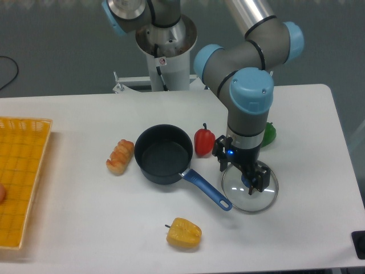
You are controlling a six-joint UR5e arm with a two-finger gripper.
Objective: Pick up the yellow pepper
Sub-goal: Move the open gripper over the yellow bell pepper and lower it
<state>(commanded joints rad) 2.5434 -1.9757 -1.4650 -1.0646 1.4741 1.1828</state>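
The gripper should pick the yellow pepper up next, so it should grab the pepper by the sides of its plump body [185,233].
The yellow pepper [183,233] lies on its side near the table's front edge, dark stem pointing left. My gripper [242,171] hangs over the glass lid [250,193], well up and to the right of the pepper. Its two black fingers stand apart with nothing between them, so it is open. Nothing touches the pepper.
A dark saucepan [164,153] with a blue handle [206,189] sits mid-table. A red pepper [204,141] stands to the right of the pot, a green pepper [268,134] peeks out behind the arm. A bread roll [120,156] lies left of the pot, a yellow basket [20,178] at far left.
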